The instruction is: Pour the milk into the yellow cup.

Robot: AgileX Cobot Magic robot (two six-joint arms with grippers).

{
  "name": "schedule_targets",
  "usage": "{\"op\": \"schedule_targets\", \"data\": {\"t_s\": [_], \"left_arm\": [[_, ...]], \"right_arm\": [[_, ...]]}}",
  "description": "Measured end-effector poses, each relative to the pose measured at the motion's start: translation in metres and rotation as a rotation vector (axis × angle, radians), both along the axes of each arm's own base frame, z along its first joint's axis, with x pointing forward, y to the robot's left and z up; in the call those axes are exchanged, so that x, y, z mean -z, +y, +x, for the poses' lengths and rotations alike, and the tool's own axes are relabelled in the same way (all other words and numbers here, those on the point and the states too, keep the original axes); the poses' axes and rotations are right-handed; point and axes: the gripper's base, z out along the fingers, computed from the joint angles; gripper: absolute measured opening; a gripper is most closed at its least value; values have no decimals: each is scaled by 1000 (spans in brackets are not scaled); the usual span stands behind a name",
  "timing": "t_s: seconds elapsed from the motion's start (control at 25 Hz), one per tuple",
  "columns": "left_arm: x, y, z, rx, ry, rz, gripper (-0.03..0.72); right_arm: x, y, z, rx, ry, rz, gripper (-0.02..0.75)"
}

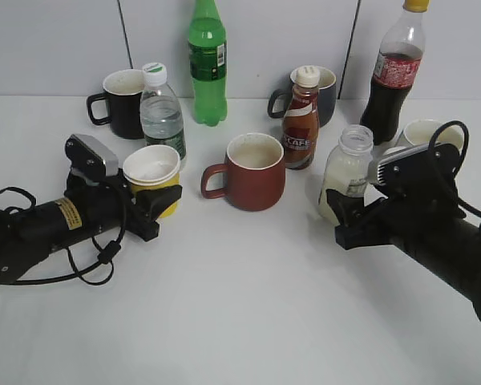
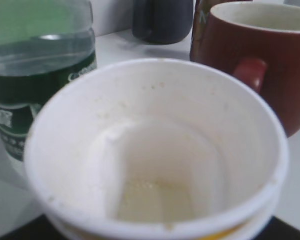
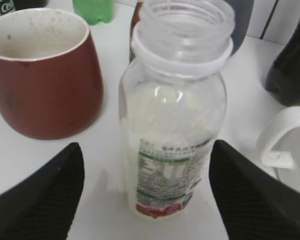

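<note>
The milk bottle is uncapped and has milk inside. My right gripper should next hold the bottle upright around its lower body, below the bottle's opening [image 1: 357, 135], to pour.
The milk bottle [image 1: 346, 172] stands uncapped on the white table, right of centre, partly full of white liquid. My right gripper [image 1: 345, 216] is open with a jaw on each side of it, and neither jaw touches it. The right wrist view shows the bottle [image 3: 172, 145] between the two black jaws [image 3: 146, 146]. The yellow cup [image 1: 154, 178] sits at the left, upright, white inside. My left gripper [image 1: 154, 212] is shut on its lower body. In the left wrist view the cup [image 2: 155, 150] fills the frame and looks empty apart from a faint residue.
A dark red mug [image 1: 255, 172] stands between the two grippers. A water bottle [image 1: 161, 112] is close behind the cup. A coffee bottle [image 1: 301, 120], green bottle [image 1: 207, 64], cola bottle [image 1: 394, 72], black mug [image 1: 124, 103], dark blue mug [image 1: 327, 92] and white mug [image 1: 429, 132] line the back.
</note>
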Motion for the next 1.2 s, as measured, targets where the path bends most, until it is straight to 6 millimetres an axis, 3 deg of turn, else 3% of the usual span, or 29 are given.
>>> {"op": "schedule_targets", "data": {"t_s": [0.56,1.2], "left_arm": [[-19,2,-8,0,-23,-4,368],[-25,3,-12,1,-29,-5,368]], "right_arm": [[30,-9,20,-40,42,19,585],[29,-3,48,-135,3,53,585]]}}
